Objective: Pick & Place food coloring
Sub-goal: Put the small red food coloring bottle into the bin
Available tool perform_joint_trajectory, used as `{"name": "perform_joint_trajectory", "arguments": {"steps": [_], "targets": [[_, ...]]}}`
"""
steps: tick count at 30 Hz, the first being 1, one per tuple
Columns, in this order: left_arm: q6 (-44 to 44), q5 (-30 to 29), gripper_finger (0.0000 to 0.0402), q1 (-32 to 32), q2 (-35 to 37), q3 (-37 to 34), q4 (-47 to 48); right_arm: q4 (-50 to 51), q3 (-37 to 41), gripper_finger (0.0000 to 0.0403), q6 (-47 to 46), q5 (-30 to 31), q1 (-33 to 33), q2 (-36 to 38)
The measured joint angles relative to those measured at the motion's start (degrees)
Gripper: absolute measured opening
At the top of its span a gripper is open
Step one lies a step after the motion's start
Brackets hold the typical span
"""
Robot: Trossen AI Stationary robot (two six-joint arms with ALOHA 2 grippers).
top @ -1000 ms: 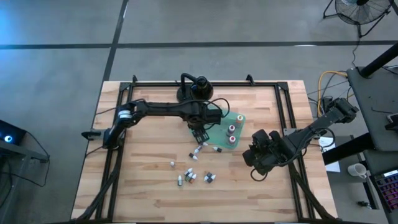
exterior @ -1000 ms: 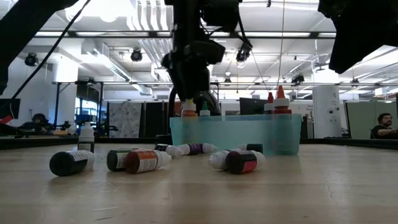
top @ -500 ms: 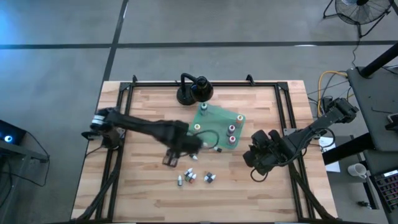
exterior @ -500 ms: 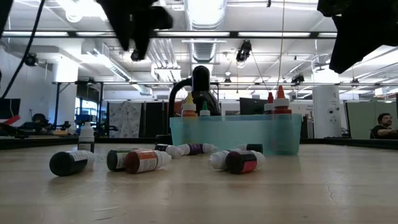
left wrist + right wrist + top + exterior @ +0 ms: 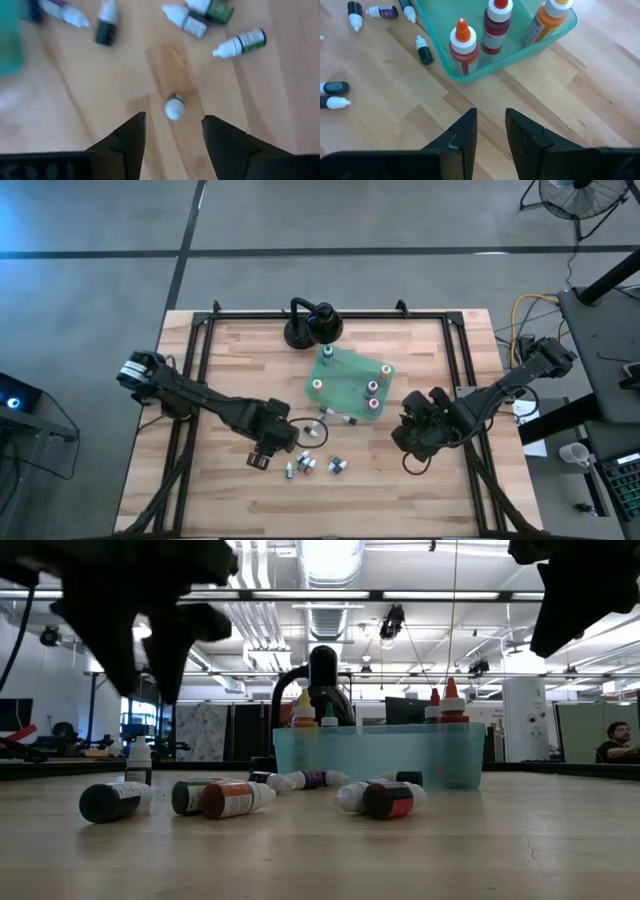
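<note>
My left fingers, above the white cap, must lower before closing.
Several tiny food colouring bottles lie on their sides on the wood near the table's middle. One white-capped bottle stands upright by itself, also visible in the low view. My left gripper hangs open above this bottle, one finger to each side, touching nothing. More bottles stand in the clear green tray. My right gripper waits open to the right of the tray, off the table surface.
A black round-based stand sits at the far edge behind the tray. Black frame rails run along the table's left and right sides. Bare wood lies along the near edge and in the far right corner. The room with people shows beyond the table in the low view.
My left gripper has left the green tray and swung toward the table's near left, sinking a little on the way. It now hangs over the lone upright bottle. The right arm and the bottles have kept still.
</note>
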State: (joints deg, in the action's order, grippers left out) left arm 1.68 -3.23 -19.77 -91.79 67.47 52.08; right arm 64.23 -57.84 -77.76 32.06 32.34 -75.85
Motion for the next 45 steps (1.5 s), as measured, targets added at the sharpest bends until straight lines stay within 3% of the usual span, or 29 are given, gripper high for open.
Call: {"name": "perform_joint_trajectory", "arguments": {"steps": [7, 14, 21, 33, 45], "targets": [[0.06, 1.75, 0.0168, -0.11, -0.15, -4.82, -7.97, -0.05, 0.00, 0.0093, 0.17, -0.13, -0.01, 0.00], [-0.29, 1.16, 0.0168, -0.09, -0.17, -8.69, -10.05, -0.05, 0.00, 0.0093, 0.20, -0.13, -0.02, 0.00], [-0.34, 0.19, 0.0164, 0.10, -0.20, -9.23, -12.27, 0.00, 0.00, 0.0093, 0.42, -0.13, -0.10, 0.00], [-0.08, 0.19, 0.0111, 0.15, -1.14, -9.71, -13.11, 0.00, 0.00, 0.0093, 0.37, -0.11, -0.15, 0.00], [-0.75, 0.16, 0.0108, 0.17, -1.14, -9.88, -12.60, 0.02, 0.00, 0.0093, 0.37, -0.09, -0.13, 0.00]]}}
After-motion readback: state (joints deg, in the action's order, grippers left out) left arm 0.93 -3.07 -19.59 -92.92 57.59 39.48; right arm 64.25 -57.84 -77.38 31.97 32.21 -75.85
